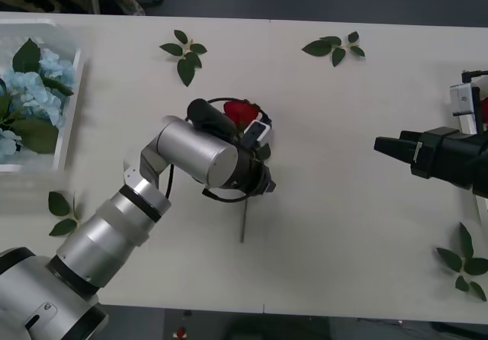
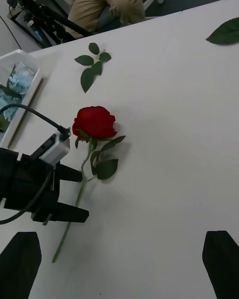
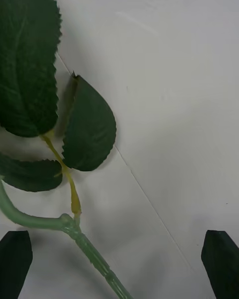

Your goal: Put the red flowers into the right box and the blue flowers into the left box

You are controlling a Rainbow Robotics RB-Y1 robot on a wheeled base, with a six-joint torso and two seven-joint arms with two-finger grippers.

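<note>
The bloom and leaves spread wide and are delicate, so my left gripper will take hold of the ribbed green stem (image 3: 98,259) just below the leaves.
One red flower lies mid-table, its bloom (image 1: 242,111) (image 2: 94,122) toward the far side and its thin stem (image 1: 244,226) running toward me. My left gripper (image 1: 261,174) (image 2: 81,194) hangs low over the stem just below the leaves, open, with a black finger on each side. The left wrist view has the ribbed stem (image 3: 94,259) between those open fingers and the dark leaves (image 3: 89,127) just beyond. The blue flowers (image 1: 34,88) lie in the left box (image 1: 69,119) at the far left. My right gripper (image 1: 379,145) (image 2: 119,264) waits open at the right, holding nothing. The right box is partly in view at the right edge, behind my right gripper.
Loose green leaf sprigs lie at the far middle (image 1: 185,50), the far right (image 1: 335,48), the near right (image 1: 465,267) and the near left (image 1: 62,214). Bare table stretches between the rose and my right gripper.
</note>
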